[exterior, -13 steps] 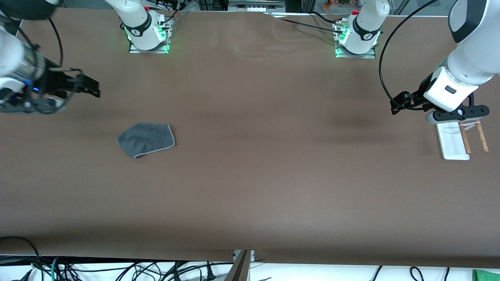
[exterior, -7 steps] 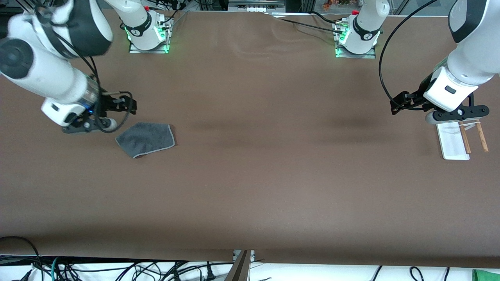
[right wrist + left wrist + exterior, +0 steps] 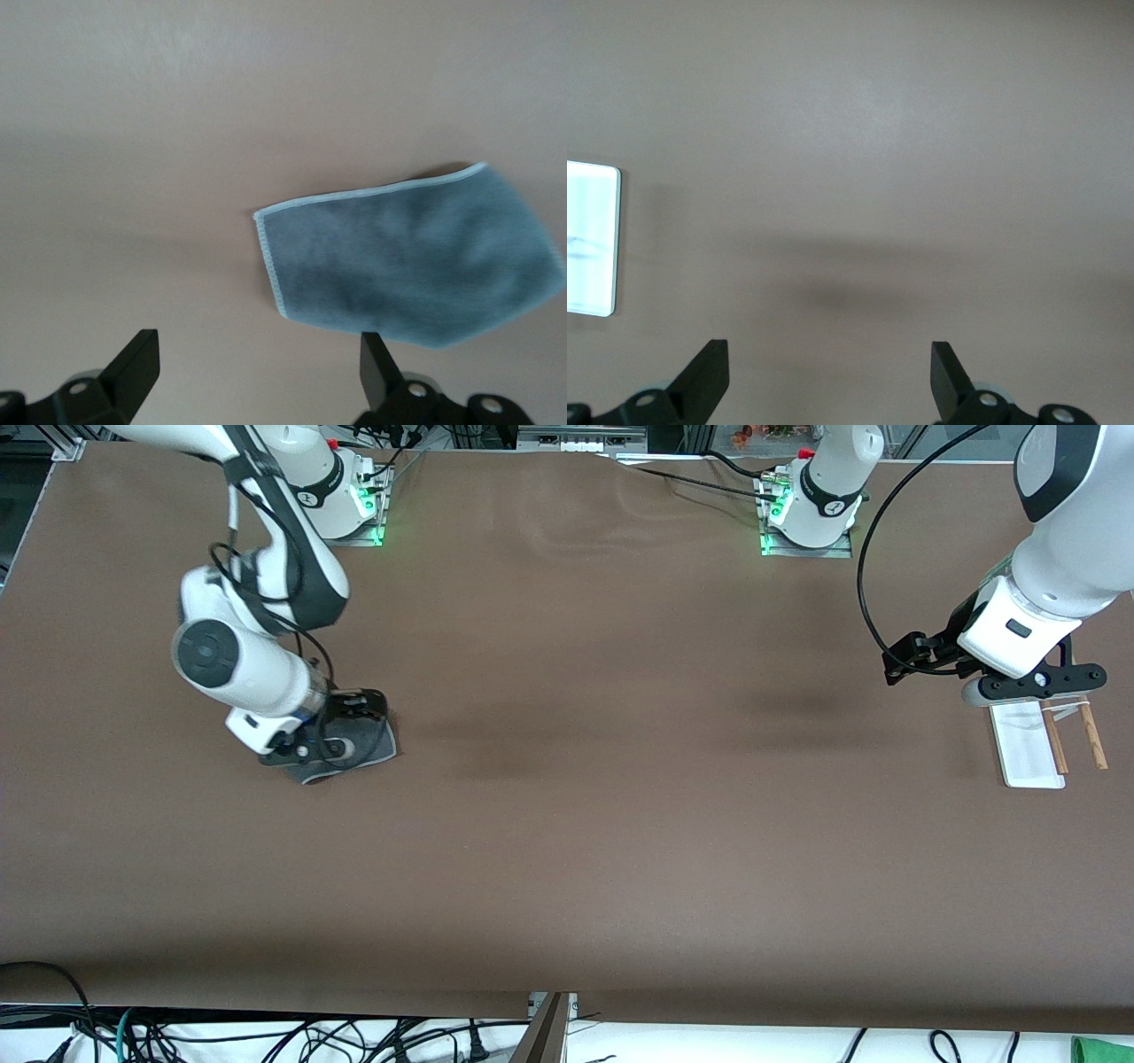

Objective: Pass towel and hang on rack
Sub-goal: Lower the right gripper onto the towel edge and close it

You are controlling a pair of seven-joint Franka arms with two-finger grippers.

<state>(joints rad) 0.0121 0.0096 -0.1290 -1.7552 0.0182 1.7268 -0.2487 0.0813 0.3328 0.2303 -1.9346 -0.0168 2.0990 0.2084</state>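
Note:
The grey towel should be passed on for hanging on the rack, so my right gripper should pick it up next by its pale-bordered corner (image 3: 275, 237).
The dark grey towel (image 3: 416, 257) with its lighter border lies flat on the brown table toward the right arm's end. In the front view only its edge (image 3: 383, 751) shows under the right hand. My right gripper (image 3: 363, 707) (image 3: 259, 350) hangs open low over the towel's edge, with bare table between its fingers and one fingertip (image 3: 374, 354) by the cloth. The rack (image 3: 1028, 746) lies at the left arm's end, its white base (image 3: 589, 239) beside two brown rods (image 3: 1095, 737). My left gripper (image 3: 899, 657) (image 3: 828, 354) waits open and empty over the table next to the rack.
Both arm bases (image 3: 337, 509) (image 3: 811, 514) with green lights stand along the table edge farthest from the front camera. A black cable (image 3: 873, 558) loops from the left arm. Loose cables (image 3: 266, 1041) hang below the table's front edge. Wide brown tabletop (image 3: 620, 824) lies between towel and rack.
The right arm has swung in from its end of the table and come down over the towel, covering most of it in the front view. The left arm has stayed still.

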